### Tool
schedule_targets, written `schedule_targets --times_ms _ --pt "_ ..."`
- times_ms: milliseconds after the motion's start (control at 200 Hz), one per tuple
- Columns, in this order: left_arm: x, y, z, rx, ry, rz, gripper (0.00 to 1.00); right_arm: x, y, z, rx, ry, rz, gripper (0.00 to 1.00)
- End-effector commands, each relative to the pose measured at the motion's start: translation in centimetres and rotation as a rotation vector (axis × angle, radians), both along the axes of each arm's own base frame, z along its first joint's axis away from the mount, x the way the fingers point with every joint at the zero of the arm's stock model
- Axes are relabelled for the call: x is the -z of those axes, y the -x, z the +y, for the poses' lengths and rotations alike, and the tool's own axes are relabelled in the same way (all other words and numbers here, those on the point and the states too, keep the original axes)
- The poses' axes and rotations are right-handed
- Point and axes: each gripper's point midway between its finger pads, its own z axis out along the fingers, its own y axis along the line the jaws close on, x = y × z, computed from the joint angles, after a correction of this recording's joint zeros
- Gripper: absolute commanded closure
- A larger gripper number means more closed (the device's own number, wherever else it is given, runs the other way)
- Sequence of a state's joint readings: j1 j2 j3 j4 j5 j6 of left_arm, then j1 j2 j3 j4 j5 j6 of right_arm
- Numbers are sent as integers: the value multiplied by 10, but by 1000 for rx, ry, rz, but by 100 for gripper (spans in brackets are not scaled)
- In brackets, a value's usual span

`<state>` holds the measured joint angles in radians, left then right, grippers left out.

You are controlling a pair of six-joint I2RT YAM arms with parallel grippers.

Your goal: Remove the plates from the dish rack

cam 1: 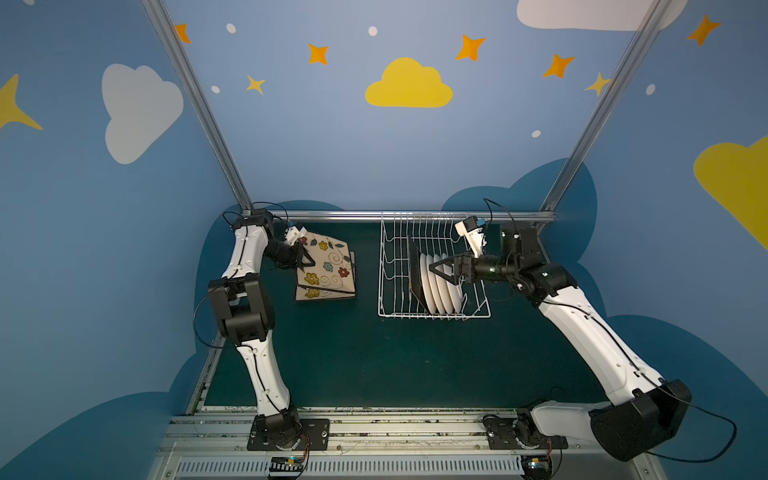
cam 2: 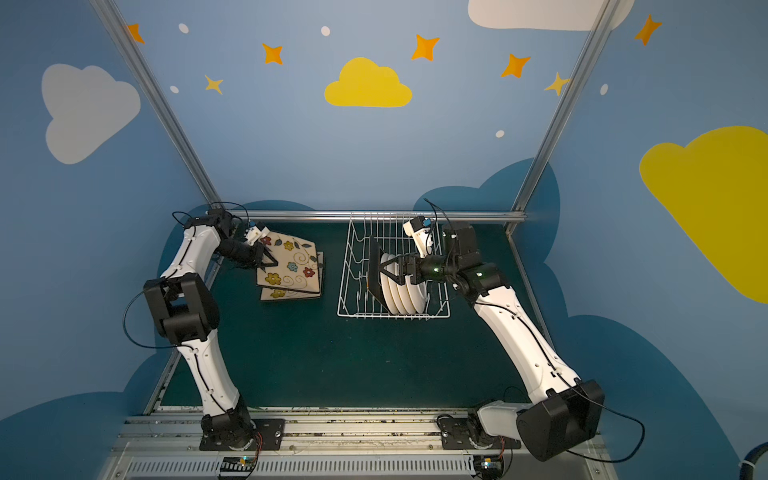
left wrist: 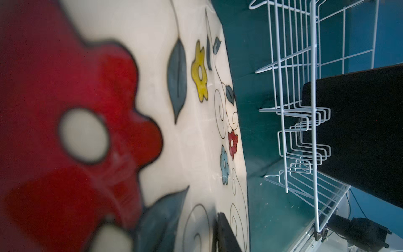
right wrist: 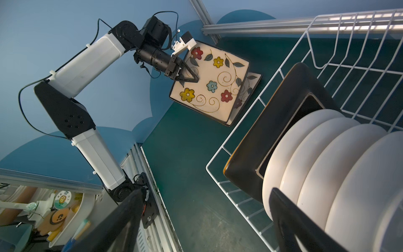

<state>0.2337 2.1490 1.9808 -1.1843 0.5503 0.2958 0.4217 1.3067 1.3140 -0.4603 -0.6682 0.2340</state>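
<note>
The tilted plate is still above the flat floral plate and would drop crooked if I let go now. My left gripper should first lower it about 7 cm and move it about 2 cm outward, and will keep holding it until it lies on the flat floral plate.
My left gripper (cam 1: 309,261) (cam 2: 272,262) (right wrist: 194,79) is shut on the left edge of a rounded-square floral plate (cam 1: 330,259) (cam 2: 293,259) (left wrist: 196,131) (right wrist: 218,87). It holds this plate tilted over another floral plate (cam 1: 324,294) (cam 2: 286,294) (right wrist: 250,87) that lies flat on the mat. The white wire dish rack (cam 1: 388,266) (cam 2: 351,270) (left wrist: 314,109) (right wrist: 239,131) holds a black-backed square plate (cam 1: 415,270) (cam 2: 376,270) (right wrist: 272,131) and several round white plates (cam 1: 444,286) (cam 2: 405,295) (right wrist: 327,152), all on edge. My right gripper (cam 1: 434,268) (cam 2: 386,268) (right wrist: 202,218) hangs open above them and holds nothing.
The green mat (cam 1: 353,357) runs forward of the rack. An aluminium rail (cam 1: 415,215) closes the back, with blue walls on both sides. The rack's far left holds only upright tines. Both arm bases sit on the front rail (cam 1: 395,432).
</note>
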Motion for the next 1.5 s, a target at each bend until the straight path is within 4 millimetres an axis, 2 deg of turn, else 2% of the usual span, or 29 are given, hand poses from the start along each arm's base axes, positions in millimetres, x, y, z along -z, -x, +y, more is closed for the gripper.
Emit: schedule_targets --times_ms 0,155,400,636,901,1181,1357,1492 --pt "-34 -18 -12 45 97 -130 97 -5 -3 2 -2 40 -62 10" --pt "-25 -26 -9 52 106 -125 97 -1 -6 8 1 57 -67 10" --pt "-21 -33 -4 72 151 -113 97 3 -11 13 -3 72 -70 10" --pt "-12 -31 -3 87 201 -68 97 4 -15 20 -17 72 -58 10" --pt "-4 -21 -10 110 257 -25 97 8 -18 25 -28 91 -45 10" --pt "28 -22 -2 82 220 45 97 12 -15 31 -41 107 -33 10" --pt "35 -23 1 70 219 59 97 13 -15 32 -35 102 -34 10" --pt "43 -23 7 67 193 71 91 14 -15 36 -43 99 -29 10"
